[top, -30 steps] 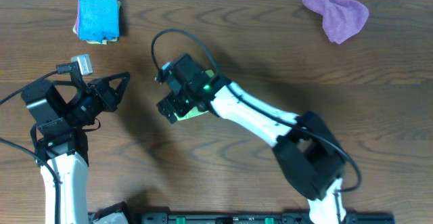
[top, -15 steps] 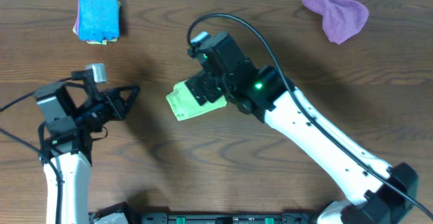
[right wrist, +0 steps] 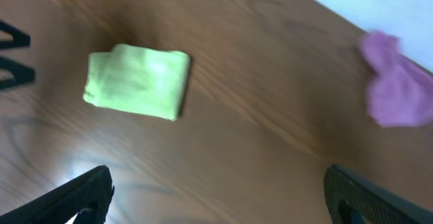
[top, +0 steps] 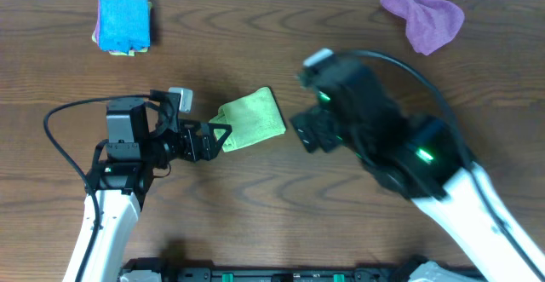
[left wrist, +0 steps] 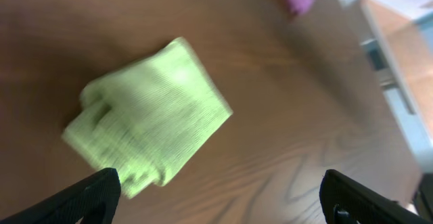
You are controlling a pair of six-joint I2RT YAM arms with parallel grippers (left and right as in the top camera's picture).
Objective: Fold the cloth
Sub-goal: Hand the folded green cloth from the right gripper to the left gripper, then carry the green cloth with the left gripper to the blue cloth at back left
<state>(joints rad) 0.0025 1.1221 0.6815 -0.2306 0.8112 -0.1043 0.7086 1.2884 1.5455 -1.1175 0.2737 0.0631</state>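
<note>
My left gripper should next take hold of the folded lime green cloth's loose-layered edge [top: 225, 130] [left wrist: 107, 145], keeping the layers together, so that it can lay the cloth folded on the stack.
The cloth [top: 249, 118] is lime green and lies folded into a small rectangle at the table's middle; it also shows in the left wrist view [left wrist: 149, 112] and the right wrist view [right wrist: 139, 82]. My left gripper [top: 220, 139] is open right at the cloth's left edge, and one finger [left wrist: 91, 195] overlaps the cloth's near corner. Nothing is between its fingers [left wrist: 220, 200]. My right gripper [top: 305, 134] hangs open to the right of the cloth, apart from it, with only bare wood between its fingers [right wrist: 220, 197].
A bright blue folded cloth [top: 123, 24] sits on a small stack at the back left. A crumpled purple cloth [top: 423, 16] lies at the back right, also seen by the right wrist [right wrist: 396, 82]. The table is dark wood.
My right arm has drawn back to the right, off the cloth, leaving it uncovered. My left arm has swung right up to the cloth's edge and its jaws have opened.
</note>
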